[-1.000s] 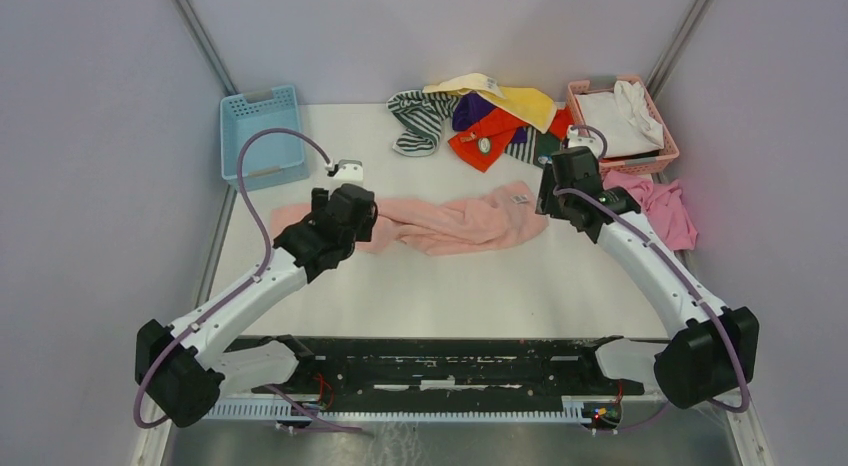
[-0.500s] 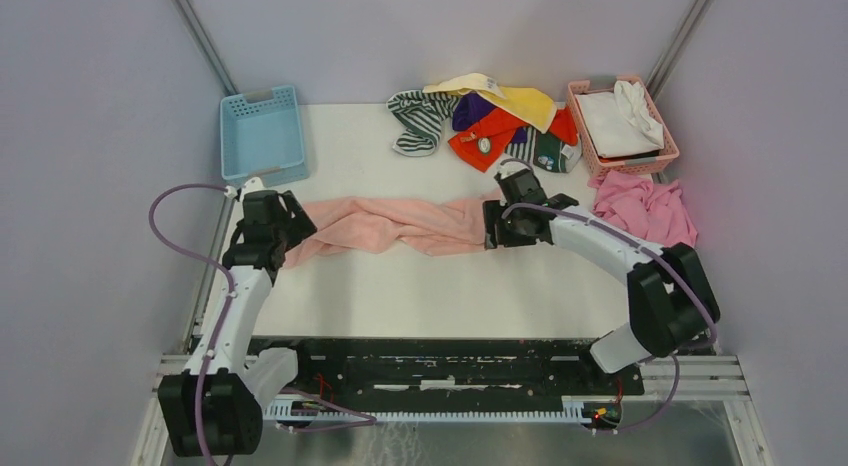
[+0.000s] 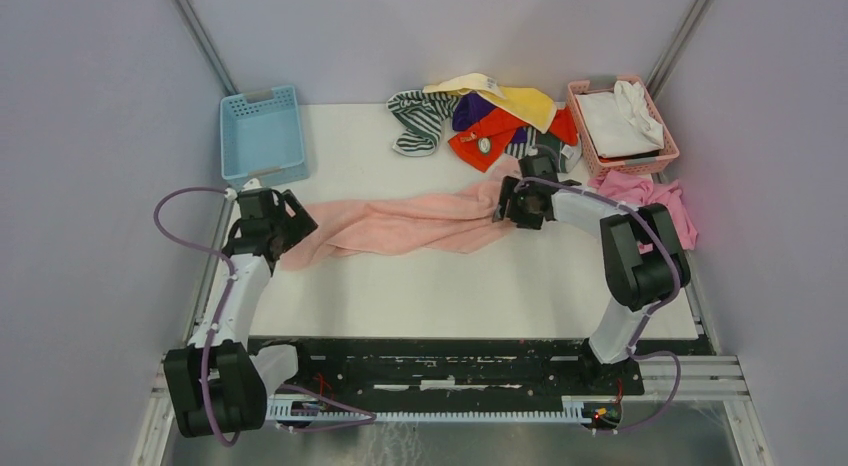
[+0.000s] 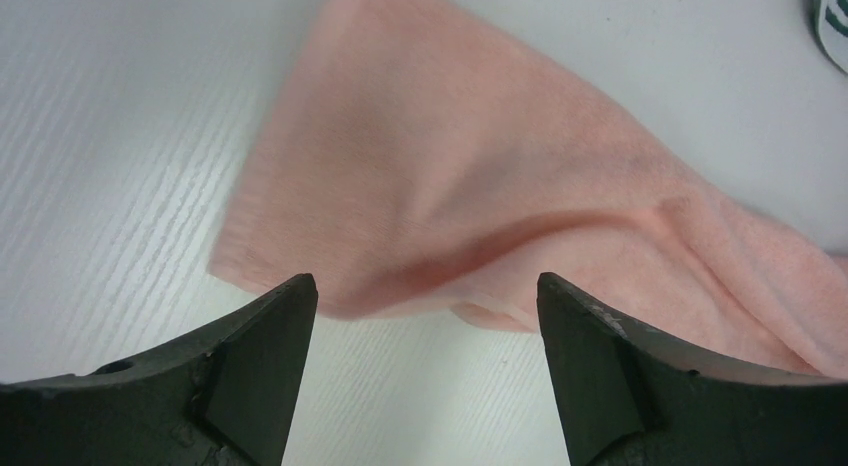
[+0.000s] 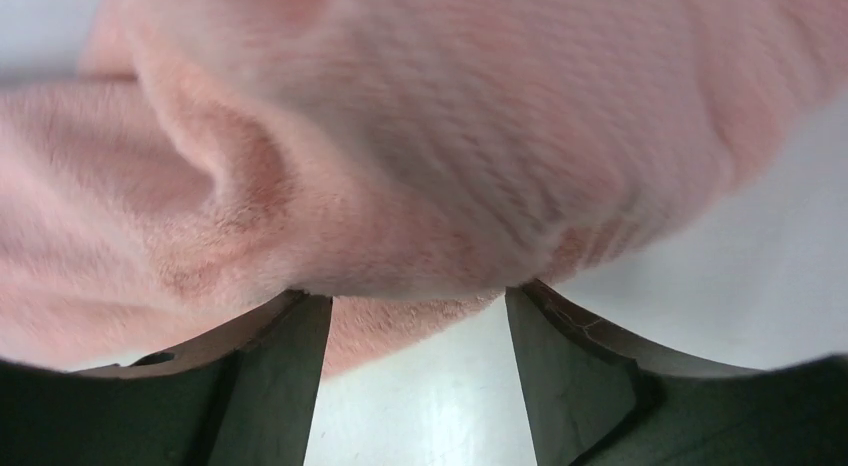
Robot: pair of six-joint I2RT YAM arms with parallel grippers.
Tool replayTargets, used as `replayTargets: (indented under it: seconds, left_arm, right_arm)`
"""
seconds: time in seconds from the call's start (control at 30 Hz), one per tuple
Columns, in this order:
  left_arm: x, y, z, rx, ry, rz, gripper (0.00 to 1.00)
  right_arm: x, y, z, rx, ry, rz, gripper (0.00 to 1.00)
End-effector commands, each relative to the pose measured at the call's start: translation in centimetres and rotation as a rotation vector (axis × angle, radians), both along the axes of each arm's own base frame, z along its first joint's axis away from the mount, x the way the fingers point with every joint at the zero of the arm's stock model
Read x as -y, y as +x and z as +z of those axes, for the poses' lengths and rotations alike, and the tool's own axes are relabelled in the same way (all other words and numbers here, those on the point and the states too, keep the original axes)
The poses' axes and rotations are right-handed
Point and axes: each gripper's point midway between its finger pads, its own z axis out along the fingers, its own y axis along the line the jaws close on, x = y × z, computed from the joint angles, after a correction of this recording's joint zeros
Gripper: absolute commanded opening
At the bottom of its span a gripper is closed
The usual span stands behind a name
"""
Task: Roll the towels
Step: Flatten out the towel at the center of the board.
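I will next grab the light pink towel (image 3: 400, 224) with my left gripper by the near corner of its end (image 3: 289, 265). Then I can spread and fold the towel for rolling.
A light pink towel (image 3: 400, 224) lies stretched across the middle of the table. My left gripper (image 3: 292, 226) is open at its left end. In the left wrist view the towel's corner (image 4: 450, 186) lies just beyond my gripper (image 4: 427, 286), with nothing between the jaws. My right gripper (image 3: 508, 201) is at the towel's right end. In the right wrist view the bunched towel (image 5: 420, 166) covers the tips of my gripper (image 5: 418, 296), which is opening. A pile of towels sits at the back: striped (image 3: 415, 121), yellow (image 3: 500, 94), purple (image 3: 470, 111), orange-red (image 3: 480, 141) and dark green (image 3: 548, 146).
A blue basket (image 3: 262, 136) stands at the back left. A pink basket (image 3: 620, 121) holding white cloths stands at the back right. A bright pink cloth (image 3: 655, 201) lies in front of it at the table's right edge.
My right gripper has moved down and to the left, to the towel's right end. My left gripper moved out to the towel's left end and now stands open.
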Motion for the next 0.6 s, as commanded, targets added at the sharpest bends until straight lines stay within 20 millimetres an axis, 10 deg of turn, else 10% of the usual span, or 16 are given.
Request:
replayTargets:
  seconds: [0.0,0.2,0.57]
  left_arm:
    - [-1.2,0.8,0.3,0.046,-0.07,0.085,0.88]
    - [-2.7,-0.7,-0.7,-0.011,-0.045,0.161,0.87]
    - [-2.7,-3.6,-5.5,-0.231,-0.052,0.213,0.61]
  right_arm:
    - [5.1,2.2,-0.6,0.029,-0.028,-0.216,0.73]
    - [5.2,3.6,3.6,0.121,-0.004,-0.183,0.75]
    - [2.3,-1.8,4.2,0.148,-0.028,-0.019,0.81]
